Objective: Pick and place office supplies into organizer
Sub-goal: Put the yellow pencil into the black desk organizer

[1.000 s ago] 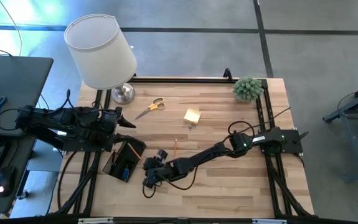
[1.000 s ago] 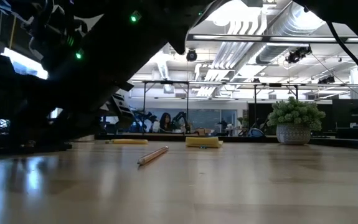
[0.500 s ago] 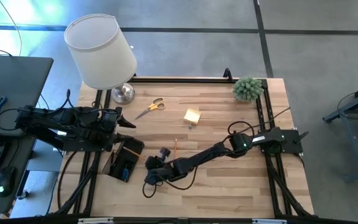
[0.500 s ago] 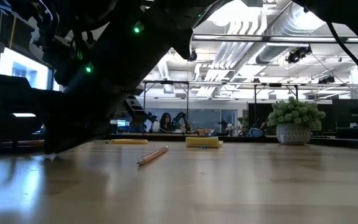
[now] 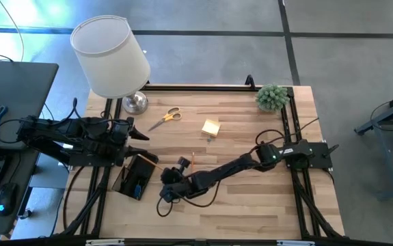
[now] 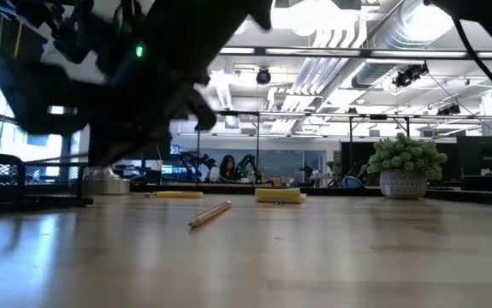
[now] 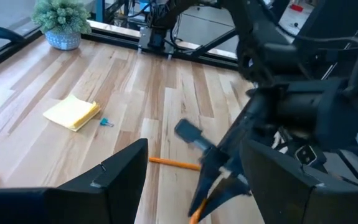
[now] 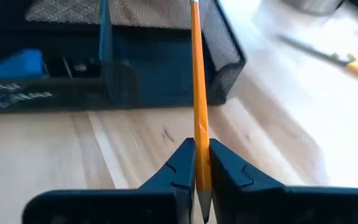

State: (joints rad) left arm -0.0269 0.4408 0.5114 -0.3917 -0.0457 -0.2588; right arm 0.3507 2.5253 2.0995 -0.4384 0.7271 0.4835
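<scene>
My left gripper grabs the wooden pencil next by its bare part reaching out past my right gripper's fingers, which cover one end of the pencil, to place it.
My right gripper is shut on a wooden pencil that reaches out over the black mesh organizer, which holds a blue piece. My left gripper hovers open at the organizer's far end, touching nothing. A second pencil lies flat on the table beside the right arm. The yellow sticky-note pad with a small blue piece next to it, and the yellow-handled scissors, lie farther back. My right gripper pinches the pencil near one end between its two fingers. The fingers come from the table's right, and the pencil runs on forward out of them, along their line. It is lifted clear, its free end above the organizer's wall.
A white-shaded lamp with a chrome base stands at the far left. A small green plant sits at the far right corner. The near edge of the table is bare wood.
My right gripper has risen from the table beside the organizer and shifted a little toward the far edge. The pencil has come up with it. In the low view the arm now hangs above the tabletop and the organizer's mesh shows beneath it.
</scene>
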